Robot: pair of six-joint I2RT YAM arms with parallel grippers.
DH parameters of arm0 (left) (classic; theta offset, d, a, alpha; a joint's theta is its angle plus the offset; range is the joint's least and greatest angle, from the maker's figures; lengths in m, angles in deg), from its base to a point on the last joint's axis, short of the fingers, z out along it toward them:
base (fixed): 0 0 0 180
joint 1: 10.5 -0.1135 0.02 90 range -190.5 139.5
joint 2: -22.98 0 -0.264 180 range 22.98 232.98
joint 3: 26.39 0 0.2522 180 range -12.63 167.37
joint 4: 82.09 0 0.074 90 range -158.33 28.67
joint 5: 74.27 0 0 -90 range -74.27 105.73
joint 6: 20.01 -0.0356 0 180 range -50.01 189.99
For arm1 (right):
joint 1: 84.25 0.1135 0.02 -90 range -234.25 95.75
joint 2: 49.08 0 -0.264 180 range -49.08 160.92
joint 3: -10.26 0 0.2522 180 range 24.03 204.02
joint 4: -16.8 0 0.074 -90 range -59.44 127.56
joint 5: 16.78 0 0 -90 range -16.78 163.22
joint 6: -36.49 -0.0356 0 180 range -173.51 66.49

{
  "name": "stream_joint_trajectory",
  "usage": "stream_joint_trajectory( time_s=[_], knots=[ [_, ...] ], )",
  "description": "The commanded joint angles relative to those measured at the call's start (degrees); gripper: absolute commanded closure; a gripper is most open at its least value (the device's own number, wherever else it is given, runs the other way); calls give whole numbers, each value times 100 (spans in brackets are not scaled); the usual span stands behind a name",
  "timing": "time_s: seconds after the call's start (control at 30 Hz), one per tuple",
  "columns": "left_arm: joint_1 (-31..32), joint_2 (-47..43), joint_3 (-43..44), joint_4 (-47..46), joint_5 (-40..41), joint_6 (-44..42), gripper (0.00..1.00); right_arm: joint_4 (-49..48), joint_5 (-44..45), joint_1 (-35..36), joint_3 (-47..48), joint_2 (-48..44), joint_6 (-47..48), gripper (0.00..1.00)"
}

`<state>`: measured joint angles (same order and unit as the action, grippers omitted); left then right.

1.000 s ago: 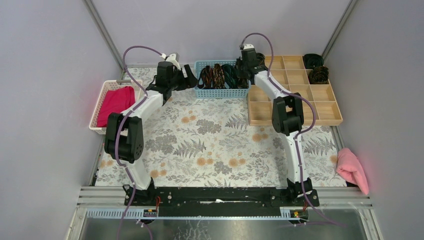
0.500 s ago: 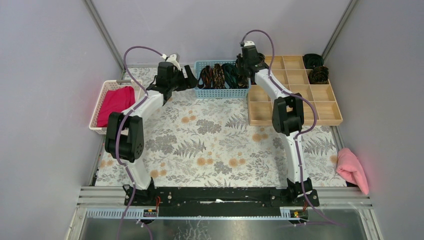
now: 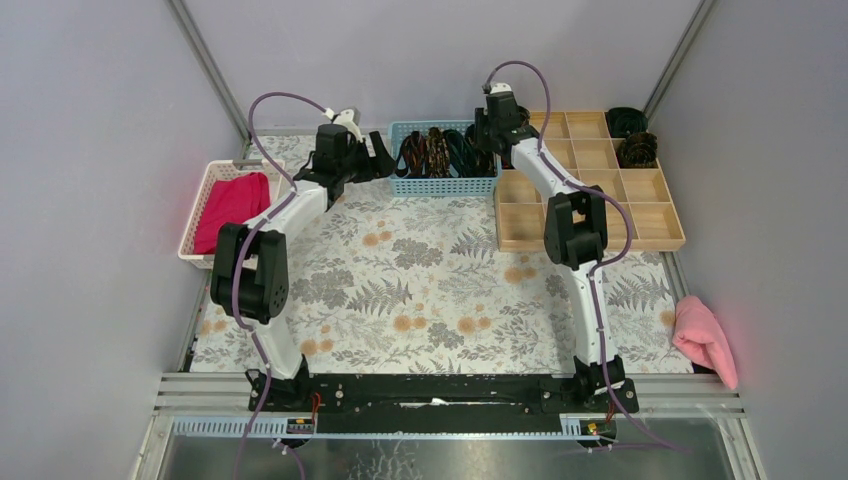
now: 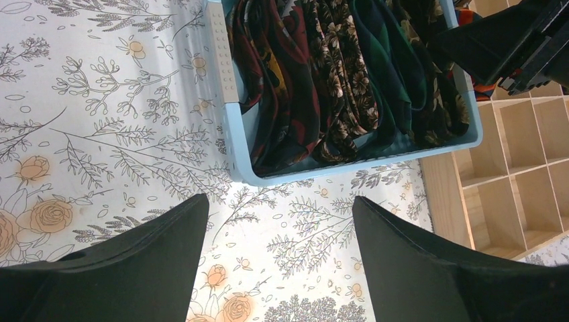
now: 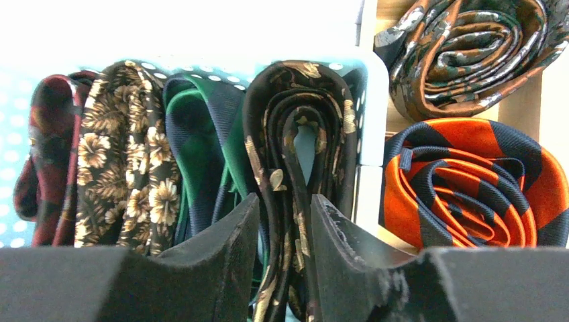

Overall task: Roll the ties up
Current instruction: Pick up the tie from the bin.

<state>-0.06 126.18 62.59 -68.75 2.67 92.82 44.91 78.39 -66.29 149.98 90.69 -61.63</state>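
My right gripper grabs the black-gold tie by its folds together, between its looped ends, next, to lift it out bundled for rolling.
Several folded ties (image 3: pixel 438 152) stand on edge in the blue basket (image 3: pixel 445 186): red-black, black with tan flowers, green-navy, and a black one with gold flecks (image 5: pixel 295 134). My right gripper (image 3: pixel 487 148) hovers over the basket's right end. Its jaws (image 5: pixel 285 201) are partly open, with the black-gold tie's folds in the gap between the fingers. An orange-navy rolled tie (image 5: pixel 470 181) and a brown-green one (image 5: pixel 470 54) lie in tray compartments beside it. My left gripper (image 3: pixel 378 150) hangs wide open and empty over the mat, left of the basket (image 4: pixel 322 171).
A wooden compartment tray (image 3: pixel 595 155) sits right of the basket, with two dark rolled ties (image 3: pixel 636 150) at its far right. A white basket (image 3: pixel 195 215) with a magenta cloth (image 3: pixel 232 205) stands at the left. A pink towel (image 3: pixel 703 338) lies at the right edge.
My right gripper's jaws have parted from shut, and its wrist has edged slightly back over the basket. The left arm has not moved.
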Motion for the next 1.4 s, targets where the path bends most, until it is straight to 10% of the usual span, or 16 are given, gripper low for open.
stream_joint_trajectory(
  time_s=[0.0,0.47,1.37],
  knots=[
    [-51,134,62,-116,-39,-138,14,-85,-148,-55,312,159,-35,54],
    [-53,149,81,-122,-106,-141,14,-21,-19,-56,563,446,-81,70],
    [-59,163,84,-159,-196,-112,14,457,96,-69,1014,1070,108,57]
  ],
)
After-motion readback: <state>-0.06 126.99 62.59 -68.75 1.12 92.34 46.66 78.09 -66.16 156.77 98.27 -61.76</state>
